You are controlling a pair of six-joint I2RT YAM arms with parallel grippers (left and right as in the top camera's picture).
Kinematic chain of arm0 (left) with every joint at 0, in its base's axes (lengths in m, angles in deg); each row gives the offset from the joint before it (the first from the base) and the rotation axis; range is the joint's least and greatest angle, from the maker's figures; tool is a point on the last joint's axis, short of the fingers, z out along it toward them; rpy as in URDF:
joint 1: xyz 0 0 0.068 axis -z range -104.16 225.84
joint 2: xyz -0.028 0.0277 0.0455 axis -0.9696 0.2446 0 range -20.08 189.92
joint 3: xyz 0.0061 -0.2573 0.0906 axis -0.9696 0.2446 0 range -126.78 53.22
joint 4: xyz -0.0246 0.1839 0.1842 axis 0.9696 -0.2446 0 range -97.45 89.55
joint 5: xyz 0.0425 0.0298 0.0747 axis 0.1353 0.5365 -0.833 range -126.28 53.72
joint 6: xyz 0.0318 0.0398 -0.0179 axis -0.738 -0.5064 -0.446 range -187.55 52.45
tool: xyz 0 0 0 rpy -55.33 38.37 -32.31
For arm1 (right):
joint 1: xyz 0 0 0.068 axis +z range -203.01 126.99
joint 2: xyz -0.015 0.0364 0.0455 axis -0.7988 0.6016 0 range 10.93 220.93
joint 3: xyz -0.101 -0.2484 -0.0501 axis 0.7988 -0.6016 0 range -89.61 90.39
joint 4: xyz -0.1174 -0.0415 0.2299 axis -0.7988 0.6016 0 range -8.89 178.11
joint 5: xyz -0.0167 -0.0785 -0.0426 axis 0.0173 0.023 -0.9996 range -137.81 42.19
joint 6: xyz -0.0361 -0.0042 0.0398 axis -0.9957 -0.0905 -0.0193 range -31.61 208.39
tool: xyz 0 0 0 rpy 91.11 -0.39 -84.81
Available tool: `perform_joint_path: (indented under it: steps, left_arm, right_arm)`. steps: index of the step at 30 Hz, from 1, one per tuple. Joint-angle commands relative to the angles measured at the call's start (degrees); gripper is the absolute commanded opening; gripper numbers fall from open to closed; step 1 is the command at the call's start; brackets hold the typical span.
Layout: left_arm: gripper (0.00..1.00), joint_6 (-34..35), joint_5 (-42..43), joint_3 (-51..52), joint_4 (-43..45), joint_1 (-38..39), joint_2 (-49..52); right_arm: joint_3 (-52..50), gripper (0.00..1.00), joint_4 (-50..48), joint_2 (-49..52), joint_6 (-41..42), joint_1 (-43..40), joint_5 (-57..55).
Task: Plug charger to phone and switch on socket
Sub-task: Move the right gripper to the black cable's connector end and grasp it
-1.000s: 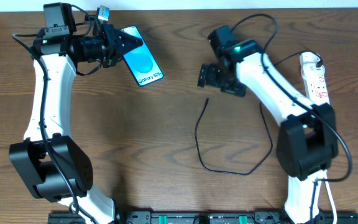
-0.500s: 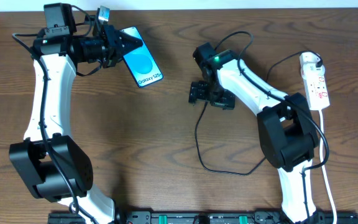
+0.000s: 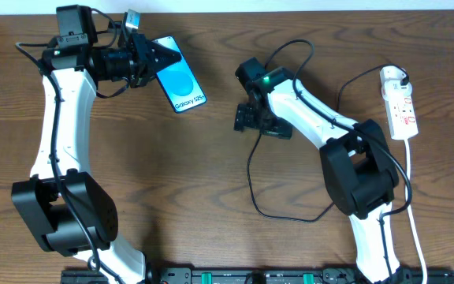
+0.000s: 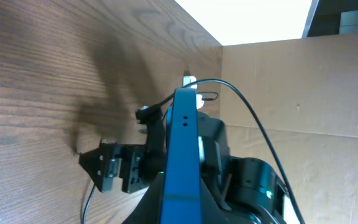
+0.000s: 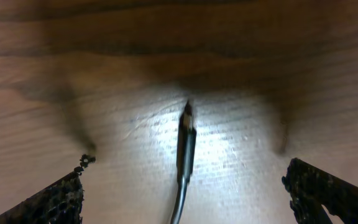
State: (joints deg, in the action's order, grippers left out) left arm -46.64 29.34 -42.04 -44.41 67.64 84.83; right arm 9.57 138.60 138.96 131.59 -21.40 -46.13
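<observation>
My right gripper needs to reach the charger (image 3: 251,177) and hold its plug body behind the plug's metal tip (image 3: 259,135). The tip will then stay free to plug into the phone.
The phone (image 3: 184,85), its blue screen lit, hangs tilted above the table's far left with my left gripper (image 3: 158,59) shut on its top end. In the left wrist view the phone (image 4: 184,149) shows edge-on as a blue bar between my dark fingers (image 4: 156,208). The charger (image 3: 251,177) lies as a thin black loop mid-table. Its small plug tip (image 5: 185,140) lies on the wood between my right fingers (image 5: 48,202), touched by neither. My right gripper (image 3: 260,125) hovers open just over that tip. The white socket (image 3: 400,106) lies at the far right edge.
The socket's white cord (image 3: 412,229) runs down the right side toward the front. Thicker black robot cables (image 3: 321,35) arc above the right arm. A cardboard wall (image 4: 303,112) stands beyond the table's right side. The right arm (image 4: 120,174) shows past the phone in the left wrist view.
My right gripper has swung left and slightly forward, from beside the cable's end to right over the plug tip. The left arm and the phone have stayed put.
</observation>
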Motion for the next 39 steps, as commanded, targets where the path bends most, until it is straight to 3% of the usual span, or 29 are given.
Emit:
perform_joint_path:
  steps: [1, 6, 11, 13, 14, 16, 23, 33, 36, 39]
  left_arm:
    - [0.08, -0.8, 1.2, -0.3, -0.2, -0.2, -0.7]
    - [0.08, -0.8, 1.2, -0.3, -0.2, -0.2, -0.7]
    - [0.07, -0.8, 1.2, -0.3, -0.2, -0.2, -0.7]
    - [0.07, -0.8, 1.2, -0.3, -0.2, -0.2, -0.7]
    - [0.07, -0.8, 1.2, -0.3, -0.2, -0.2, -0.7]
    - [0.07, -0.8, 1.2, -0.2, -0.2, -0.2, -0.7]
    - [0.07, -0.8, 1.2, -0.2, -0.2, -0.2, -0.7]
    - [0.08, -0.8, 1.2, -0.2, -0.6, -0.2, -0.7]
    - [0.07, -0.8, 1.2, -0.2, -0.6, -0.2, -0.7]
    - [0.07, -0.8, 1.2, -0.2, -0.6, -0.2, -0.7]
  right_arm:
    - [0.4, 0.98, 0.3, 4.2, 1.1, 0.0, 1.0]
    - [0.5, 0.96, 0.4, 4.8, 1.1, 0.0, 2.1]
    - [0.5, 0.87, 0.6, 4.8, 1.1, 0.0, 2.1]
    - [0.5, 0.75, 0.6, 4.8, 1.1, 0.0, 2.1]
    - [0.5, 0.58, 0.6, 4.8, 1.1, 0.0, 2.1]
    - [0.5, 0.43, 0.6, 4.8, 1.1, 0.0, 2.1]
    - [0.5, 0.01, 0.6, 4.8, 1.1, 0.0, 2.6]
    - [0.5, 0.01, -1.4, 4.8, -1.6, -1.1, 3.5]
    - [0.5, 0.01, -4.3, 4.8, -8.7, -3.0, 11.4]
    - [0.5, 0.01, -9.8, 4.8, -18.3, -6.0, 28.7]
